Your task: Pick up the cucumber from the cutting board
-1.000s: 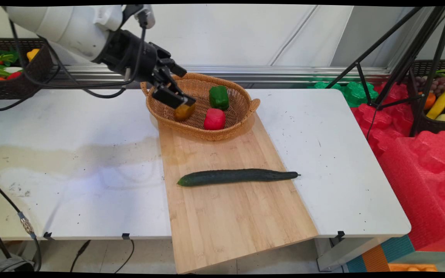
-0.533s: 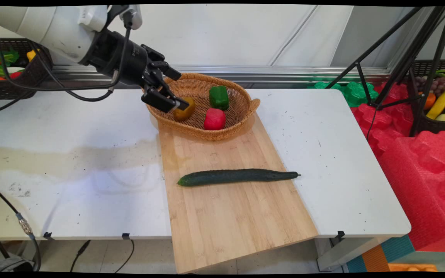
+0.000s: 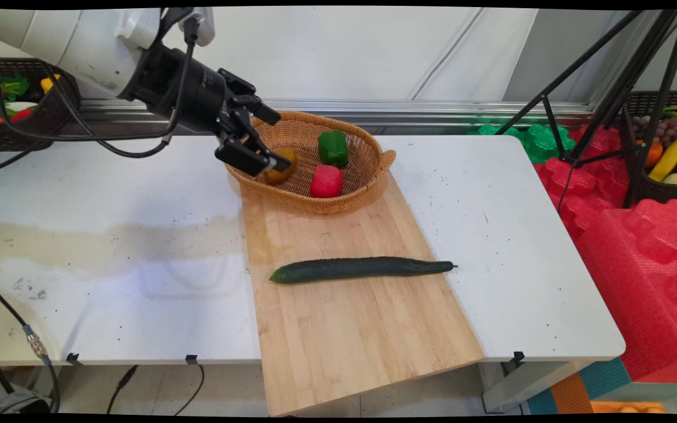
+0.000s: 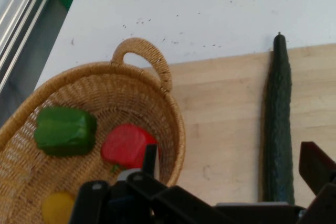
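Observation:
My gripper grabs the long dark green cucumber by its middle (image 3: 362,268) next, to add it to the peppers in the wicker basket.
My gripper (image 3: 271,143) hangs open over the left rim of a wicker basket (image 3: 374,170), with nothing between its fingers. Just beyond its lower finger a yellow pepper (image 3: 285,160) lies in the basket, beside a red pepper (image 3: 326,181) and a green pepper (image 3: 332,147). In the hand view the gripper (image 4: 231,156) looks down over the basket (image 4: 173,114), with the yellow pepper (image 4: 56,207), red pepper (image 4: 123,145) and green pepper (image 4: 64,129) inside. A long dark cucumber (image 3: 362,268) (image 4: 278,129) lies across the wooden board (image 3: 350,329).
The board runs from the basket past the table's near edge. A black tripod (image 3: 609,76) and red foam blocks (image 3: 638,247) stand off the table's right side. Crates of toy produce sit at the back left (image 3: 15,100) and far right (image 3: 667,158).
The gripper has drawn back to the left and slightly up from over the yellow pepper. The pepper stays in the basket, more of it showing now.

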{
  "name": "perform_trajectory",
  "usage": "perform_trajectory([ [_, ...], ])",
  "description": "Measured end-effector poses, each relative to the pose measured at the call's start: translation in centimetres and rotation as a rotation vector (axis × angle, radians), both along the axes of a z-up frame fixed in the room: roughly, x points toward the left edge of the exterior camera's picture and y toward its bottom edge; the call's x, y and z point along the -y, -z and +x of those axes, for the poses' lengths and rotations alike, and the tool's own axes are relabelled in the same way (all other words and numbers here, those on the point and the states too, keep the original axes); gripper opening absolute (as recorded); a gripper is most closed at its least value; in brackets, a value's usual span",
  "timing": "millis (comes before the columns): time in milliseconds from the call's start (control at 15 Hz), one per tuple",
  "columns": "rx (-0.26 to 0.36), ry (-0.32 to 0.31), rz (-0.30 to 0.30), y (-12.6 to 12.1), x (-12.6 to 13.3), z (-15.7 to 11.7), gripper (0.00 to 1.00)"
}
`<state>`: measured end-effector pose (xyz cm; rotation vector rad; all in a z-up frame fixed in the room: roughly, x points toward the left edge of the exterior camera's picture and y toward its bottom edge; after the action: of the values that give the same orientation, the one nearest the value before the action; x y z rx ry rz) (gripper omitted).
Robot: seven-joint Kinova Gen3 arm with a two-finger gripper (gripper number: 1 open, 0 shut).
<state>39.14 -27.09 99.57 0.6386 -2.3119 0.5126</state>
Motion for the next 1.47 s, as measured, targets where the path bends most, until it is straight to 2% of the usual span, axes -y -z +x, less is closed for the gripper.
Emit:
perform_trajectory([
  [467,0.043,0.124,0.024,0.7,0.3,-3.8,1.0],
  [800,0.116,0.2,0.056,2.5,1.7,-8.6,1.0],
  [1067,0.182,0.221,0.082,4.6,3.2,-11.8,1.0],
  [1467,0.258,0.228,0.135,8.1,5.0,-15.0,1.0],
])
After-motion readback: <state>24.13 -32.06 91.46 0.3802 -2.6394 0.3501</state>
